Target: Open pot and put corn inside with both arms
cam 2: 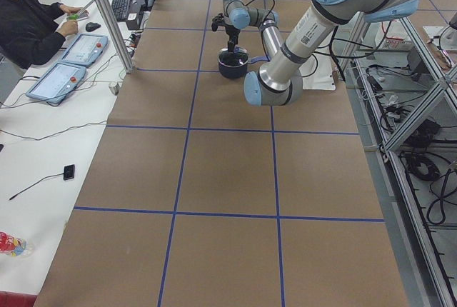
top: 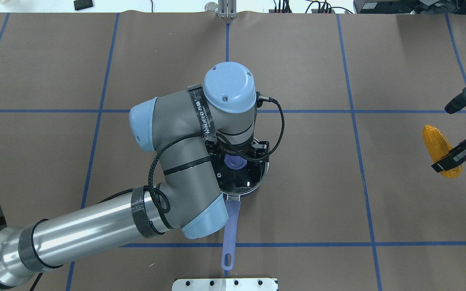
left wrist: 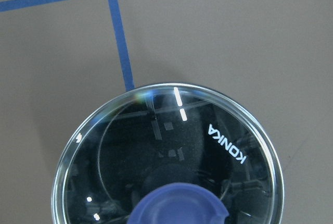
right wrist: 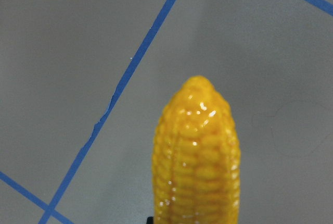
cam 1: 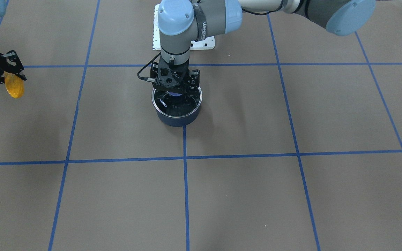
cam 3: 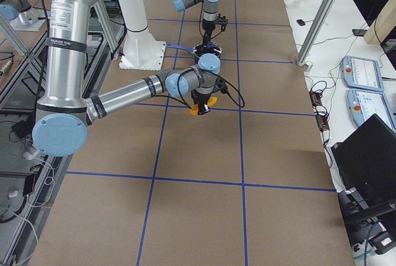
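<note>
The glass lid is wide and smooth. My left gripper will next grab it by its blue knob (cam 1: 175, 94) (left wrist: 178, 206) to open the pot.
A dark pot (cam 1: 176, 120) with a long blue handle (top: 231, 230) stands mid-table, its glass lid (left wrist: 208, 130) on it. My left gripper (cam 1: 176, 90) hangs straight down over the lid's blue knob (top: 235, 161). Its jaws stand wide on either side of the knob, open. My right gripper (top: 448, 161) is far off to the right, shut on the base end of the yellow corn (top: 438, 145). It holds the corn clear of the table. The corn also shows in the front view (cam 1: 14, 87) and in the right wrist view (right wrist: 197, 156).
A white base plate (top: 225, 284) lies at the robot's edge just behind the pot handle. Blue tape lines divide the brown table cover (cam 1: 257, 195). An operator (cam 2: 28, 21) sits with control tablets (cam 2: 56, 82) past the far side.
</note>
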